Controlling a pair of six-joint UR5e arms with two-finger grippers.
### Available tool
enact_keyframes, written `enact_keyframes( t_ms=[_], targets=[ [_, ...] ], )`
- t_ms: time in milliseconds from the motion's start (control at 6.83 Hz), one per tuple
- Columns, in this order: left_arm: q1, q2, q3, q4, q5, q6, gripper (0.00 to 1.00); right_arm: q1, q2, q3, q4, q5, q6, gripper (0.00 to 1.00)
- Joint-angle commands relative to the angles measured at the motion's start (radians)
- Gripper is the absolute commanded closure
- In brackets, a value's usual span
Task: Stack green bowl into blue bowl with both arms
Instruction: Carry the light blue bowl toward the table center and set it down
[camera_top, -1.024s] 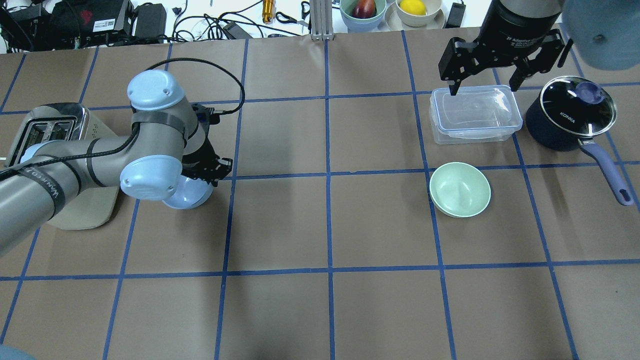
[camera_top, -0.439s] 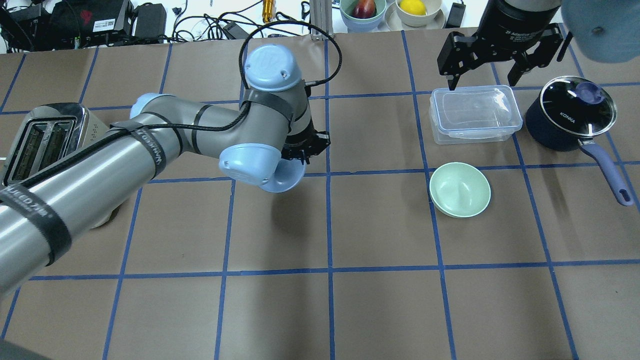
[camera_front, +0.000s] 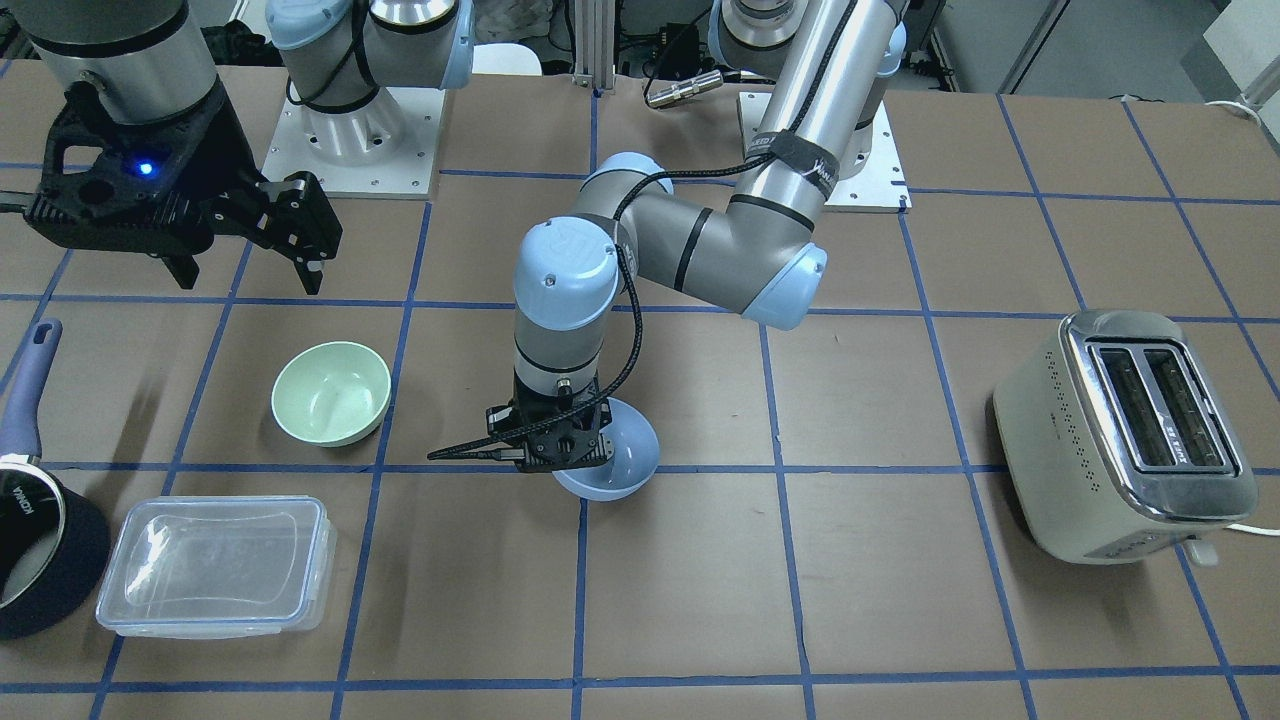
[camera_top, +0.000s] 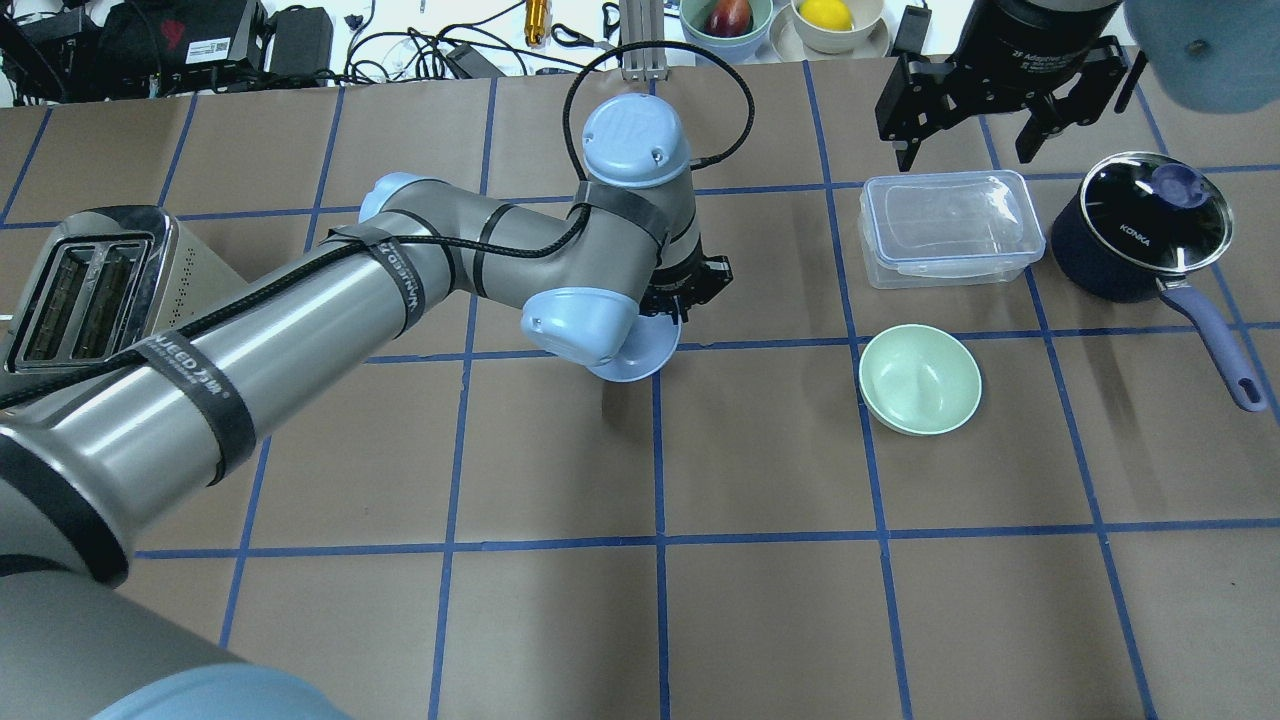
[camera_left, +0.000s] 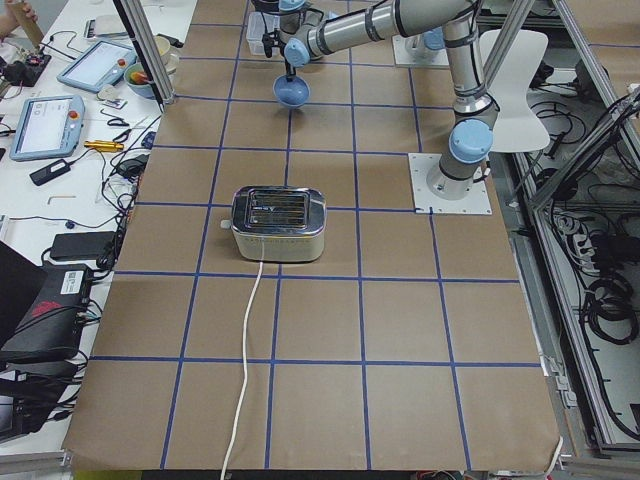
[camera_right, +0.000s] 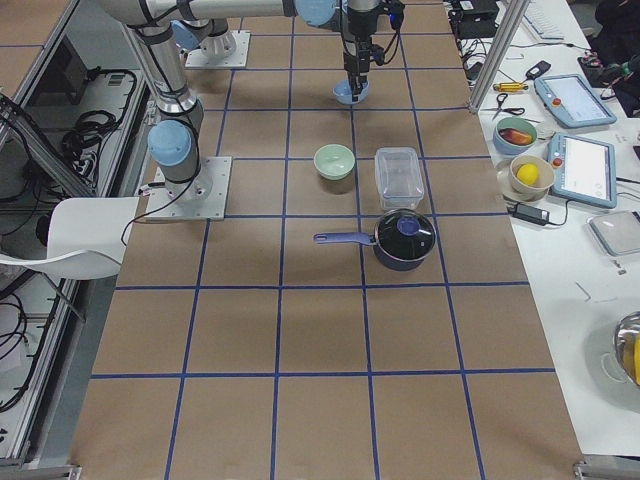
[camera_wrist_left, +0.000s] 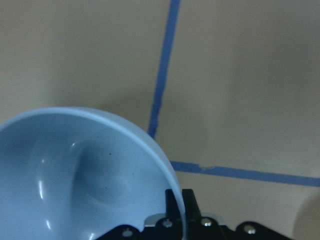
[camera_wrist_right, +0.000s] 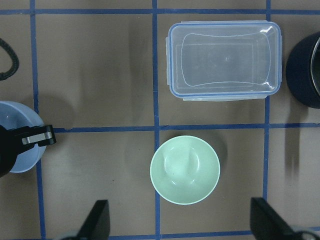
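Note:
The mint-green bowl should go into the blue bowl (camera_front: 630, 474) to make a stack, so my right gripper will pick it up by its rim (camera_front: 330, 346) next.
The pale blue bowl (camera_top: 640, 355) hangs by its rim from my left gripper (camera_front: 572, 462), tilted, just above the table's middle. It fills the lower left of the left wrist view (camera_wrist_left: 75, 185), where the fingers grip its rim. The mint-green bowl (camera_top: 920, 380) stands upright and empty on the table to the right, about one grid square away (camera_front: 331, 392). My right gripper (camera_top: 965, 150) is open and empty, high above the far side of the clear container. From the right wrist view the green bowl (camera_wrist_right: 185, 170) lies below it.
A lidded clear plastic container (camera_top: 950, 230) sits just behind the green bowl. A navy saucepan (camera_top: 1140, 230) with a glass lid and a purple handle stands at the right. A toaster (camera_top: 90, 280) stands at the far left. Bowls of fruit (camera_top: 725, 20) sit beyond the table's back edge.
My left arm has carried the blue bowl to the right, from beside the toaster to the table's middle. The right gripper has risen slightly and stays open. The green bowl has not moved.

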Motion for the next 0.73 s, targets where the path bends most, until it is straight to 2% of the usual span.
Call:
enact_keyframes(
  t_ms=[0, 146, 293, 585],
  targets=[
    [-0.009, -0.031, 0.047, 0.022, 0.001, 0.008, 0.28, 0.002, 0.002, -0.002, 0.000, 0.000, -0.002, 0.00],
    [-0.001, -0.004, 0.055, 0.016, 0.034, 0.034, 0.00, 0.002, 0.003, -0.002, 0.000, 0.000, -0.002, 0.00],
    [0.031, 0.043, 0.046, -0.032, 0.042, 0.182, 0.00, 0.001, 0.023, 0.022, 0.006, -0.001, 0.000, 0.00],
    [0.227, 0.190, 0.050, -0.321, 0.044, 0.511, 0.00, -0.033, 0.114, 0.067, -0.018, 0.002, -0.093, 0.00]
  ],
)
